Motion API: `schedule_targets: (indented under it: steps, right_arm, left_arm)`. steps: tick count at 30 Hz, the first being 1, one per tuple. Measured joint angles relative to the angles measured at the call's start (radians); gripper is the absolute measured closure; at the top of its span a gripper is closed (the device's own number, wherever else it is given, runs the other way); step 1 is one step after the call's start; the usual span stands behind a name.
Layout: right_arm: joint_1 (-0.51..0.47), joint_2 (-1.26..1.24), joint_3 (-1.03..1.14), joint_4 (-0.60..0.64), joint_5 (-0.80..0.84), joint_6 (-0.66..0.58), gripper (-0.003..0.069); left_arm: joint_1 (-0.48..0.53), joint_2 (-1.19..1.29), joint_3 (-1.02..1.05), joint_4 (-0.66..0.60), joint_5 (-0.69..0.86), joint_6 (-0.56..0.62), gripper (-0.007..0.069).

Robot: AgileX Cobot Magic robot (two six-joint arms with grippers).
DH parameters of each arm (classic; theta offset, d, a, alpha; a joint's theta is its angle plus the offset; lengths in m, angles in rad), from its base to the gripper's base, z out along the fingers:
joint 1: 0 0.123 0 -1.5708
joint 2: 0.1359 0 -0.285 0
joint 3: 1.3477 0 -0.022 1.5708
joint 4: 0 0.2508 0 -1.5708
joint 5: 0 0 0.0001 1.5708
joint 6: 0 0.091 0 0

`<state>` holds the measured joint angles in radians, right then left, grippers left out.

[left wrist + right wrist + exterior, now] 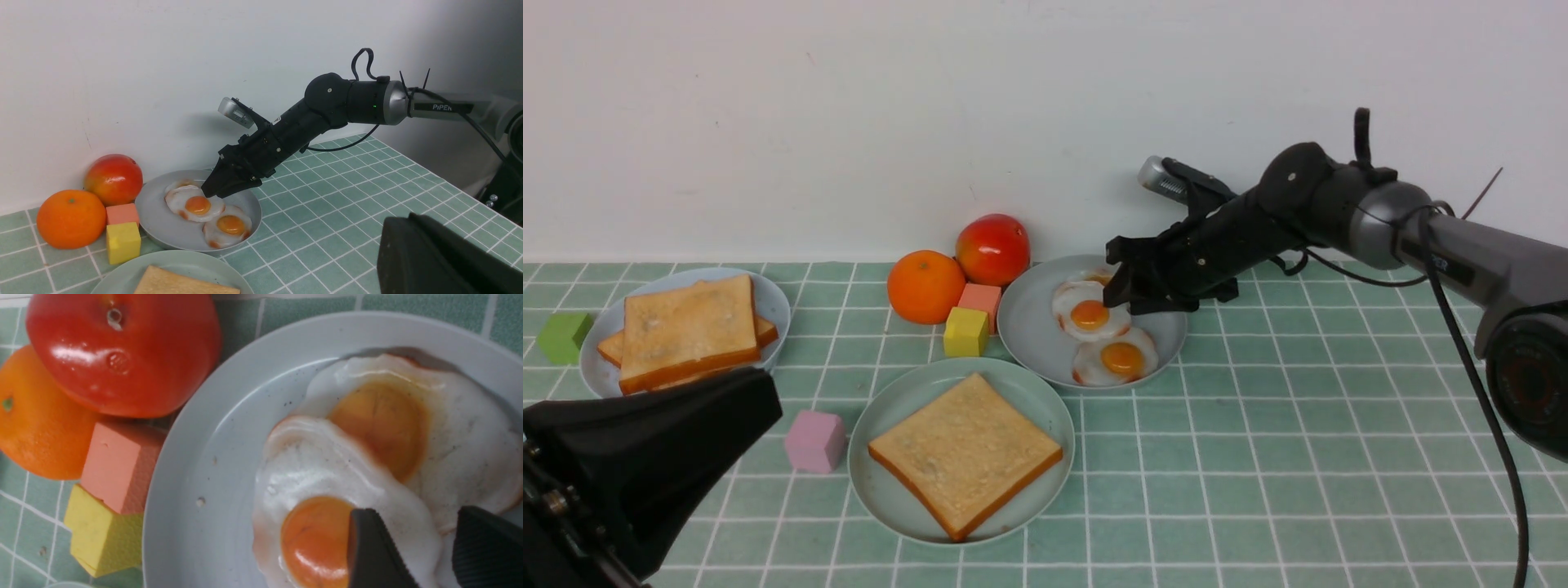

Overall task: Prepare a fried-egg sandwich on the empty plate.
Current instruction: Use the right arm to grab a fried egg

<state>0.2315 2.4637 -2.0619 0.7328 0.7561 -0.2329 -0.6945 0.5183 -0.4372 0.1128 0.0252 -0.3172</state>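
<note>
I will grab the middle fried egg by its white edge (pixel 1123 319) next with my right gripper. The egg will then top the toast slice for the sandwich.
The mint-green plate (pixel 882 408) sits near the front with one toast slice (pixel 968 453) lying flat on it. No fried-egg sandwich is in view. Behind it, a grey-blue plate (pixel 1029 327) holds three overlapping fried eggs (pixel 1089 314). My right gripper (pixel 1119 296) hangs open just over the middle egg (pixel 314 535), one finger by the yolk and the other past the edge of its white. Nothing is gripped. My left gripper (pixel 760 400) is shut and empty, raised at the front left, apart from the plates.
A pale blue plate (pixel 768 298) at the left carries stacked toast slices (pixel 686 331). An orange (pixel 925 286), a tomato (pixel 992 247), a pink-orange block (pixel 980 298) and a yellow block (pixel 965 331) crowd the egg plate's left side. A pink cube (pixel 814 441) and a green cube (pixel 564 336) lie further left.
</note>
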Motion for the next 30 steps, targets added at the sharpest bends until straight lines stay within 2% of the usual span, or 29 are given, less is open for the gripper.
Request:
schedule_targets:
  steps: [24,28,30]
  right_arm:
    - [-0.001,0.000,-0.001,-0.001,0.057,0.000,0.0354]
    - [-0.001,0.002,-0.001,-0.002,0.057,0.000,0.0412]
    - [-0.001,0.003,-0.001,0.002,0.057,0.001,0.0468]
  left_arm:
    - [0.000,0.000,0.000,0.000,0.000,0.000,0.0629]
    - [0.000,0.000,0.000,0.000,0.000,0.000,0.0626]
    - [0.000,0.000,0.000,0.000,0.000,0.000,0.0624]
